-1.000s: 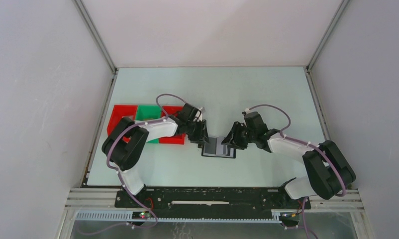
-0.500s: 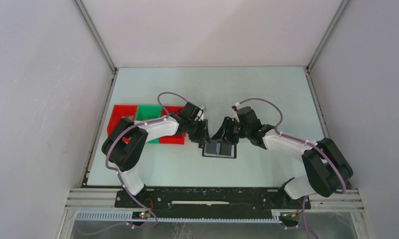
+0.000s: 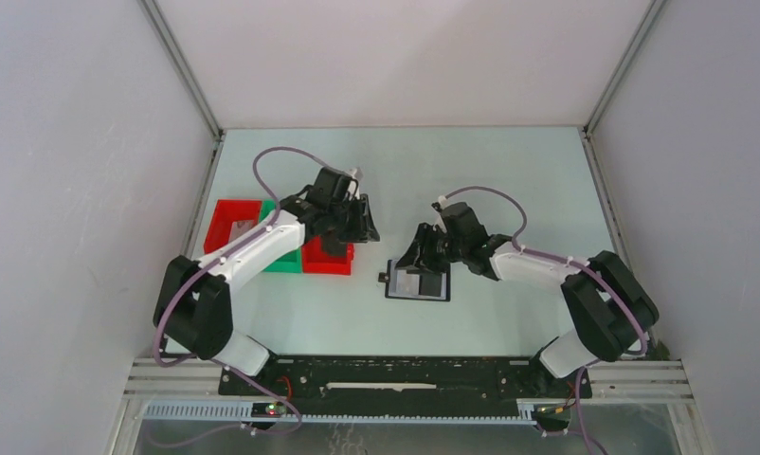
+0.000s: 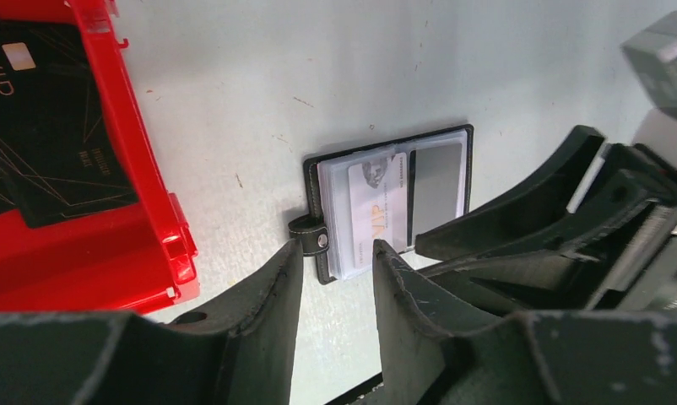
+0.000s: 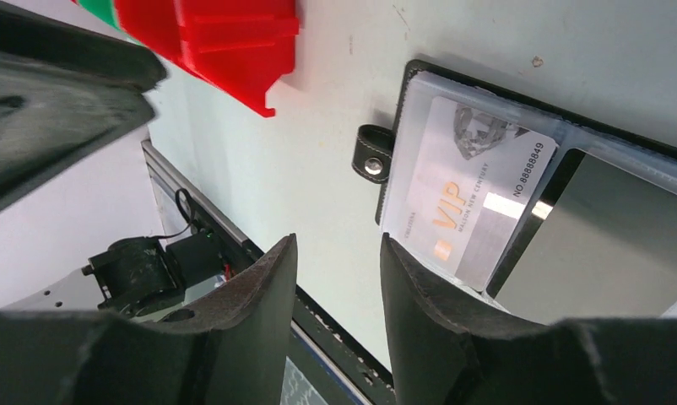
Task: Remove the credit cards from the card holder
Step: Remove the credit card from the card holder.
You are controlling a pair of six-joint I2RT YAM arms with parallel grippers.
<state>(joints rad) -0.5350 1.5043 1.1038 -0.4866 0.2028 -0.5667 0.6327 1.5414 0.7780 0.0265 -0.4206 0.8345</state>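
Observation:
I will grab the pale credit card by its long edge with the printed number (image 3: 417, 283) with my right gripper to slip it from the card holder.
The black card holder (image 3: 417, 282) lies open and flat on the table. It also shows in the left wrist view (image 4: 316, 173) and the right wrist view (image 5: 419, 72). Its tab (image 4: 310, 237) points left. A pale grey credit card (image 5: 470, 198) with orange VIP print sits in the left panel's clear sleeve (image 4: 376, 207). A plain grey card face (image 4: 436, 181) fills the right panel. My left gripper (image 3: 361, 226) is open and empty, up and left of the holder, by the red tray. My right gripper (image 3: 417, 258) is open and empty at the holder's far edge.
Two red trays (image 3: 232, 227) (image 3: 327, 258) with a green tray (image 3: 281, 214) between them stand left of the holder. A black card with gold VIP print (image 4: 48, 143) lies in the red tray (image 4: 141, 194) nearest the holder. The metal rail (image 3: 405, 374) runs along the near edge.
My left gripper has drawn back from the holder, up and to the left over the red tray. My right gripper has moved left to the holder's far edge. The holder has stayed put.

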